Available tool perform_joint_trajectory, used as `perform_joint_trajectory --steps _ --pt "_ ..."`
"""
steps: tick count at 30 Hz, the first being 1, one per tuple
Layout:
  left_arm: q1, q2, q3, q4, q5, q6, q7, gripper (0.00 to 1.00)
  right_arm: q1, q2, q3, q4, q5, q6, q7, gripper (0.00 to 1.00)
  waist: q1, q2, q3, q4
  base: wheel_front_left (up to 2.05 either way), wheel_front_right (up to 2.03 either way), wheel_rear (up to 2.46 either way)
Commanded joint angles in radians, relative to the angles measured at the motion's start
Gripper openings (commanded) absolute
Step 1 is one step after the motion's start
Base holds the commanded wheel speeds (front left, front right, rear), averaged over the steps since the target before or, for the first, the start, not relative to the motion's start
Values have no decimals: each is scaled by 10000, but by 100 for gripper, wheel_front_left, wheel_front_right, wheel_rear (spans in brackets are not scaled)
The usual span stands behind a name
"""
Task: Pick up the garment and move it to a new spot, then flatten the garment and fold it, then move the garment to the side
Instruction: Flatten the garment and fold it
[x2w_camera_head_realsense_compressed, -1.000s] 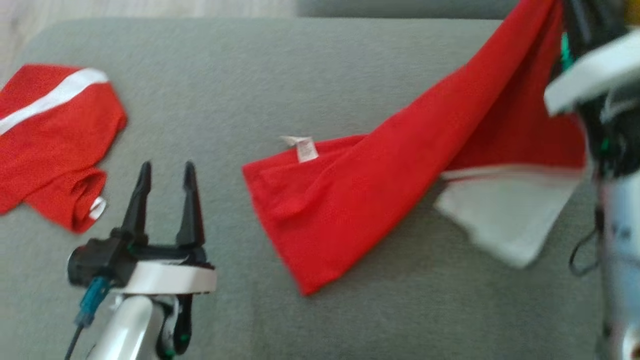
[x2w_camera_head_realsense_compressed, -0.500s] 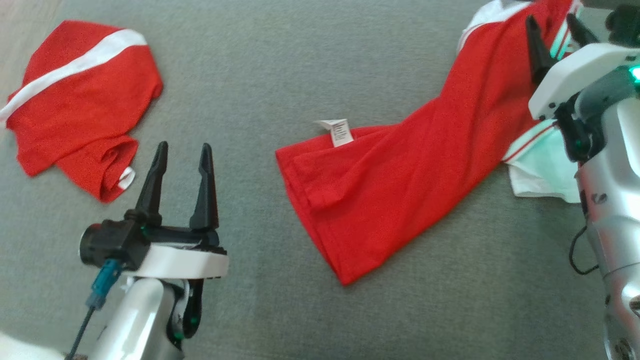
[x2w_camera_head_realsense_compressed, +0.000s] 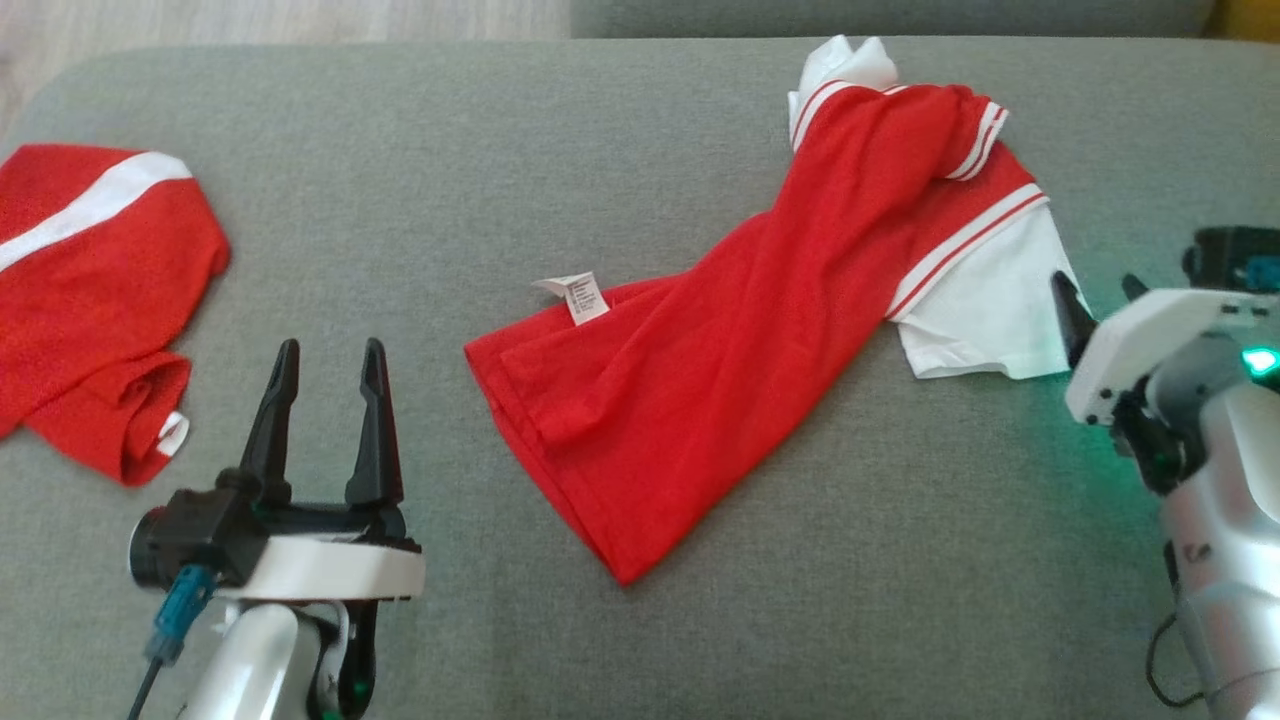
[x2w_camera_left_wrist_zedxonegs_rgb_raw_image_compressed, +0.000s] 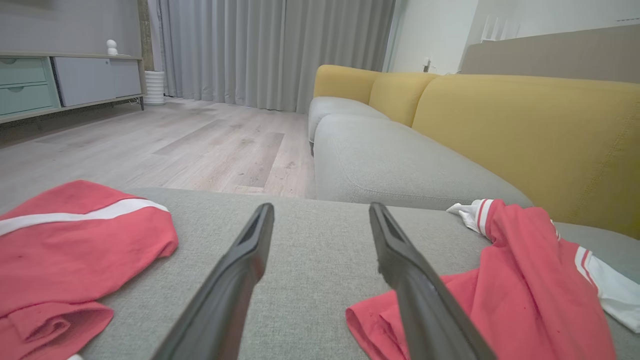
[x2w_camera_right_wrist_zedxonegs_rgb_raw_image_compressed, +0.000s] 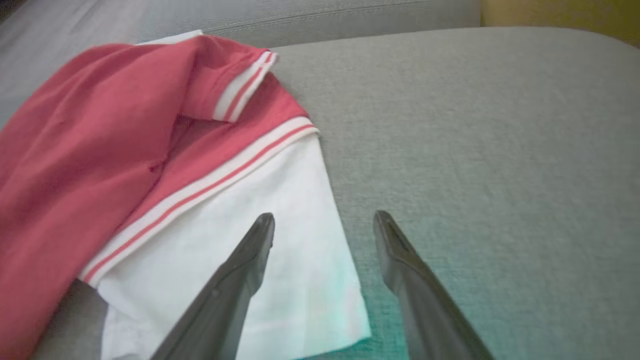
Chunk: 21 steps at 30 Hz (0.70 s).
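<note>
I should grab the shirt by the sleeve's outer edge with my right gripper next, because the white sleeve (x2w_camera_head_realsense_compressed: 990, 300) is lying flat on the seat.
The garment (x2w_camera_head_realsense_compressed: 730, 360), a red shirt with white striped sleeves, lies bunched and crooked across the middle of the grey sofa seat (x2w_camera_head_realsense_compressed: 500, 180), its hem toward me and its white label turned out. My right gripper (x2w_camera_head_realsense_compressed: 1095, 292) hangs open just right of the white sleeve (x2w_camera_right_wrist_zedxonegs_rgb_raw_image_compressed: 280, 235), holding nothing. In the right wrist view my right gripper (x2w_camera_right_wrist_zedxonegs_rgb_raw_image_compressed: 324, 220) has its left finger over that sleeve's edge. Well left of the hem, my left gripper (x2w_camera_head_realsense_compressed: 325, 360) is open and empty. The left wrist view has the garment (x2w_camera_left_wrist_zedxonegs_rgb_raw_image_compressed: 525, 280) to the right of my left gripper (x2w_camera_left_wrist_zedxonegs_rgb_raw_image_compressed: 320, 212).
A second red garment with a white stripe (x2w_camera_head_realsense_compressed: 90, 290) lies folded at the seat's left end, also in the left wrist view (x2w_camera_left_wrist_zedxonegs_rgb_raw_image_compressed: 75, 245). Yellow backrest cushions (x2w_camera_left_wrist_zedxonegs_rgb_raw_image_compressed: 525, 135) rise behind the seat. Wooden floor (x2w_camera_left_wrist_zedxonegs_rgb_raw_image_compressed: 165, 145) lies beyond its left edge.
My right gripper opened and let go of the garment, which dropped onto the seat. The right arm then drew back toward me. The head camera shifted between frames.
</note>
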Motion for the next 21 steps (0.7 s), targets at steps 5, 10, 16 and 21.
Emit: perform_joint_trajectory --steps 5,10,16,21 --pt "-467 197 311 -408 186 -94 -93 100 -294 263 -788 -383 -843 77 5 100 2 0 304 223 0 0 0" --pt "-602 167 285 -378 250 -127 -93 100 -320 582 -1355 40 -1521 77 250 100 2 0 516 437 0 0 0" --pt "-620 112 328 -293 290 -133 -93 100 -211 815 -1906 555 -2343 77 722 7 2 0 510 405 0 0 0" --pt "-565 80 368 -194 296 -159 -93 100 7 993 -1665 509 -2445 77 1109 0 2 0 344 197 0 0 0"
